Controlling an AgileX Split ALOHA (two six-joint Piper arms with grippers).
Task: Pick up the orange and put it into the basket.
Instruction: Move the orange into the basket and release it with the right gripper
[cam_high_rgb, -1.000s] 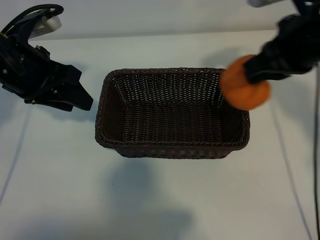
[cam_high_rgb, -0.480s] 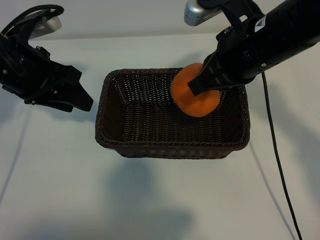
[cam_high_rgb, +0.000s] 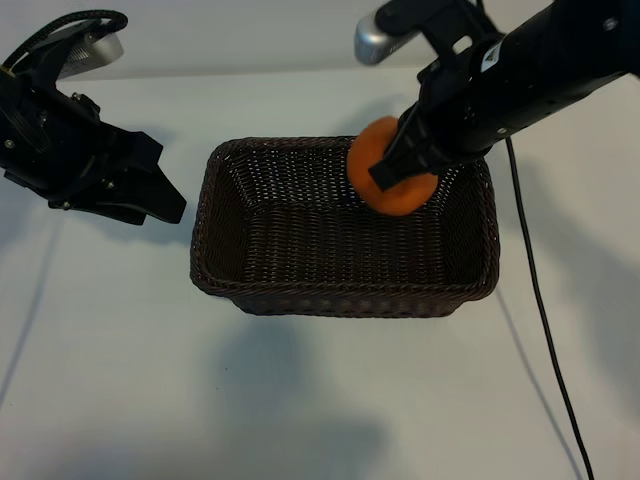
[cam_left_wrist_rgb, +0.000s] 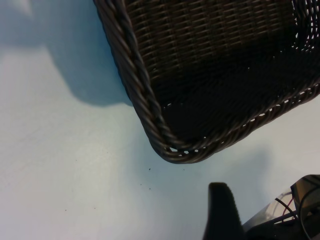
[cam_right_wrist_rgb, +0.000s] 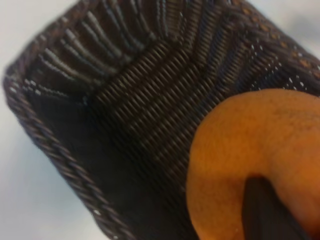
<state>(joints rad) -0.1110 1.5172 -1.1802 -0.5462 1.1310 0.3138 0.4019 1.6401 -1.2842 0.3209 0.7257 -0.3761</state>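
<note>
My right gripper should keep holding the orange until it is lower in the basket, because the orange is still high above the basket's woven bottom.
The orange (cam_high_rgb: 402, 196) hangs over the right back part of the dark woven basket (cam_high_rgb: 340, 300), above its floor. My right gripper (cam_high_rgb: 398, 166) is shut on the orange, reaching in from the back right. In the right wrist view the orange (cam_right_wrist_rgb: 235, 150) fills the near corner with one dark finger (cam_right_wrist_rgb: 265, 210) pressed on it, and the basket's inside (cam_right_wrist_rgb: 150, 80) lies beneath. My left gripper (cam_high_rgb: 172, 180) is parked left of the basket, open and holding nothing. The left wrist view shows one finger (cam_left_wrist_rgb: 220, 210) over the table near a basket corner (cam_left_wrist_rgb: 145, 105).
The basket stands in the middle of a white table (cam_high_rgb: 300, 400). A black cable (cam_high_rgb: 540, 320) trails from the right arm down the table's right side. A cable's thin shadow (cam_high_rgb: 30, 310) runs down the left side.
The right arm has carried the orange leftward, from over the basket's right rim to over its inside. The left arm has not moved.
</note>
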